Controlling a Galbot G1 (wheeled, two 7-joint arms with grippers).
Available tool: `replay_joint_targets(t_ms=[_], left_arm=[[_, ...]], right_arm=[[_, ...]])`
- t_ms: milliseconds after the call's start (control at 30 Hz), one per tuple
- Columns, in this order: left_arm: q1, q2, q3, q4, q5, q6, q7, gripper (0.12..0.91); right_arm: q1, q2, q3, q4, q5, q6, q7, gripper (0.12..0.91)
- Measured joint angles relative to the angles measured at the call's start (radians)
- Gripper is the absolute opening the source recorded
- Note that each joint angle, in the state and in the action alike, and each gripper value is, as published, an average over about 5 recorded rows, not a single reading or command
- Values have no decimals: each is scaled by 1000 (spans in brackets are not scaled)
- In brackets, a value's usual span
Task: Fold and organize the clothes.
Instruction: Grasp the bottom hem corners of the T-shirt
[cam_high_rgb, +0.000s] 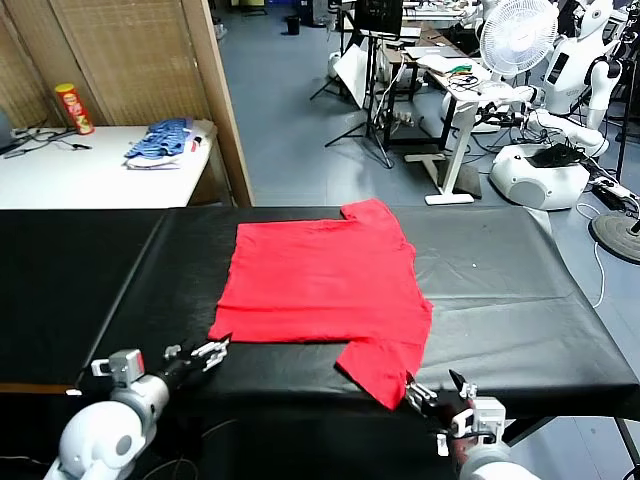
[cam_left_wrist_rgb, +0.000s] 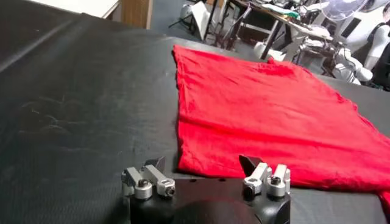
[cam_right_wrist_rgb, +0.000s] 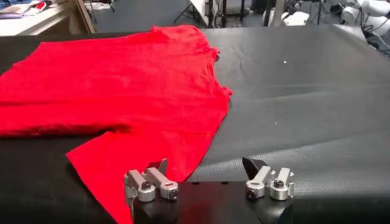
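Observation:
The red T-shirt needs to be grabbed next by its shoulder (cam_high_rgb: 426, 318), between the collar and the sleeve (cam_high_rgb: 383, 368), with my right gripper, so that it can be folded.
A bright red T-shirt (cam_high_rgb: 320, 280) lies spread flat, plain side up, in the middle of the black table (cam_high_rgb: 500, 290). One sleeve points to the far side, the other toward the near edge. My left gripper (cam_high_rgb: 200, 354) hangs open just short of the shirt's near-left corner (cam_left_wrist_rgb: 183, 164), nothing between its fingers. My right gripper (cam_high_rgb: 437, 387) is open too, at the near edge beside the near sleeve (cam_right_wrist_rgb: 122, 176), which reaches one of its fingers. In the wrist views the shirt (cam_left_wrist_rgb: 268, 109) (cam_right_wrist_rgb: 116, 79) stretches away from each gripper (cam_left_wrist_rgb: 204, 165) (cam_right_wrist_rgb: 206, 165).
A white side table (cam_high_rgb: 90, 180) at the back left carries a blue-and-white fabric pile (cam_high_rgb: 160, 142) and a red-and-yellow can (cam_high_rgb: 73, 108). Beyond the black table stand a wooden screen (cam_high_rgb: 140, 60), a fan (cam_high_rgb: 517, 35), desks and a white robot (cam_high_rgb: 550, 150).

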Motion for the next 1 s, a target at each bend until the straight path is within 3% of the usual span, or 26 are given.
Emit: replay_joint_targets(t_ms=[200, 367, 533, 633, 767, 1000], left_arm=[[-8, -2, 7, 26, 12, -10, 10, 798], [-20, -3, 18, 46, 26, -15, 16, 754], [-18, -7, 25, 54, 41, -23, 33, 501], [-14, -11, 27, 55, 47, -27, 35, 333], [-2, -16, 27, 42, 51, -30, 35, 156], [41, -26, 25, -15, 77, -23, 18, 125]], right_arm=[[2, 8, -15, -28, -25, 1, -3, 749], [0, 16, -26, -48, -35, 3, -10, 502], [-4, 19, -27, -54, -38, 4, -13, 228], [-13, 17, -20, -44, -39, 4, -13, 131], [-37, 8, -3, -15, -38, 2, -13, 122], [-119, -18, 36, 94, -27, -3, -11, 122]])
